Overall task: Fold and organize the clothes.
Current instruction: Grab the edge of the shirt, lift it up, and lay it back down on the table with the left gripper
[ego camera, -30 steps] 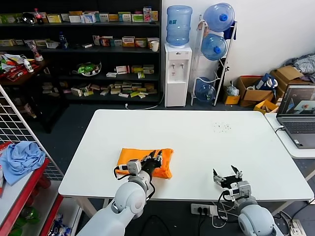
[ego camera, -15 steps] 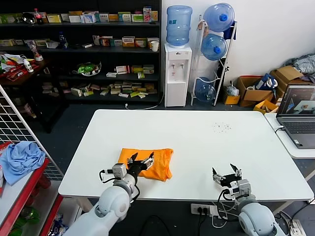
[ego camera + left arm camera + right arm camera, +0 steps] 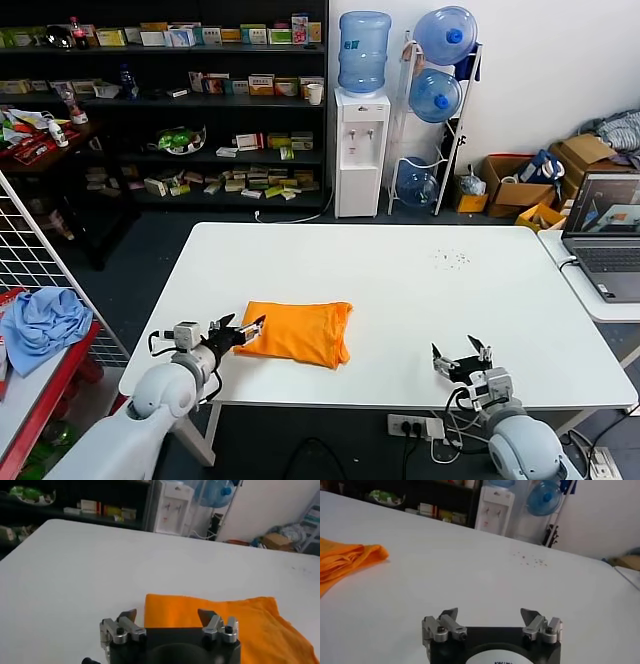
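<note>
My left gripper will next grab the orange T-shirt (image 3: 297,331) by its short folded edge. Then it can fold and organize the clothes.
The orange T-shirt (image 3: 297,331) lies folded into a compact rectangle on the white table (image 3: 420,290), near its front left. No lettering shows. My left gripper (image 3: 243,328) is open and empty, just off the shirt's left edge near the table's front. In the left wrist view the shirt (image 3: 220,622) lies just beyond the gripper (image 3: 168,614). My right gripper (image 3: 461,353) is open and empty at the front right of the table. In the right wrist view the gripper (image 3: 490,613) faces bare tabletop, and the shirt's edge (image 3: 347,560) shows far off.
A wire rack at the left holds a light blue cloth (image 3: 40,325). A laptop (image 3: 605,230) sits on a side table at the right. Shelves, a water dispenser (image 3: 360,150) and bottles stand behind the table.
My left gripper has drawn back off the shirt toward the left and the table's front edge, open and empty. The shirt stays folded. The right gripper has not moved.
</note>
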{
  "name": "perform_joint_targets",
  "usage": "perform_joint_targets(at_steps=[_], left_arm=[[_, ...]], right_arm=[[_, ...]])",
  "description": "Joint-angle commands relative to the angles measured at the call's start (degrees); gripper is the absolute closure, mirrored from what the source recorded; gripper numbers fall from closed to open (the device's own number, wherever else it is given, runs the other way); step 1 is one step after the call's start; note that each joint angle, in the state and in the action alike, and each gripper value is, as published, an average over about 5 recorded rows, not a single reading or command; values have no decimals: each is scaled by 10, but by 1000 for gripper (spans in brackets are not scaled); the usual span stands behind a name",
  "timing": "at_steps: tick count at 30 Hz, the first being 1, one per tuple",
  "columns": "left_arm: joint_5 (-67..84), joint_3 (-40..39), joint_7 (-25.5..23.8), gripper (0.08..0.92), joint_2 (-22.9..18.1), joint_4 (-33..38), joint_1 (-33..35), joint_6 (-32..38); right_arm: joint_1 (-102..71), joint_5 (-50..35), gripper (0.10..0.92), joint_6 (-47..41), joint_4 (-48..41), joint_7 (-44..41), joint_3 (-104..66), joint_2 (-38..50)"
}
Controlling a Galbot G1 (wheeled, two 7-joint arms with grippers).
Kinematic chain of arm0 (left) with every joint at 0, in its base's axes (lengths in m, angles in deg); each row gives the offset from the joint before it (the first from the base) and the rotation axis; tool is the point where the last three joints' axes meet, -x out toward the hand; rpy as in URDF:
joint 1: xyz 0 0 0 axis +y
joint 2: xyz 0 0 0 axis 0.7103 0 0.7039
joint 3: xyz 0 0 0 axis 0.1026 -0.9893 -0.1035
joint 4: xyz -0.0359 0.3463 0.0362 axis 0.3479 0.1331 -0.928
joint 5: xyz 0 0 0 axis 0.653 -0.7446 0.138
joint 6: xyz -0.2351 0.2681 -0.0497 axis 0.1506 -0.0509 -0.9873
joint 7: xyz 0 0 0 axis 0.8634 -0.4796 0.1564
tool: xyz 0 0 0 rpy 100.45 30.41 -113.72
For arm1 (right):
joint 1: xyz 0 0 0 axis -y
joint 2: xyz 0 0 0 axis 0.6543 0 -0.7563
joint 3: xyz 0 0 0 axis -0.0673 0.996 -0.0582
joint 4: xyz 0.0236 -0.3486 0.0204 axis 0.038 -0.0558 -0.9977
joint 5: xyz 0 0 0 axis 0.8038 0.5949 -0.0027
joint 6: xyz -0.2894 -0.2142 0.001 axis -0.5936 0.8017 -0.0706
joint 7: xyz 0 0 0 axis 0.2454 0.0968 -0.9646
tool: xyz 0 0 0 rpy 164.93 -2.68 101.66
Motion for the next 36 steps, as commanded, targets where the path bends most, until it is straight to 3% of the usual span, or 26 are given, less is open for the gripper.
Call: perform_joint_targets(at_steps=[1,20,36], left_arm=[[41,34,-90,177,29,-52,-6,-49],[23,12,-98,197,-16,-78,-24,-51],[12,14,-94,640,-23,-62,-14,-38]], right_arm=[[-4,-1,203,1,1,-2,-5,3],[-11,-4,203,0,7,-1,-14,5],[-20,-3,203,0,18,0,-16,3]])
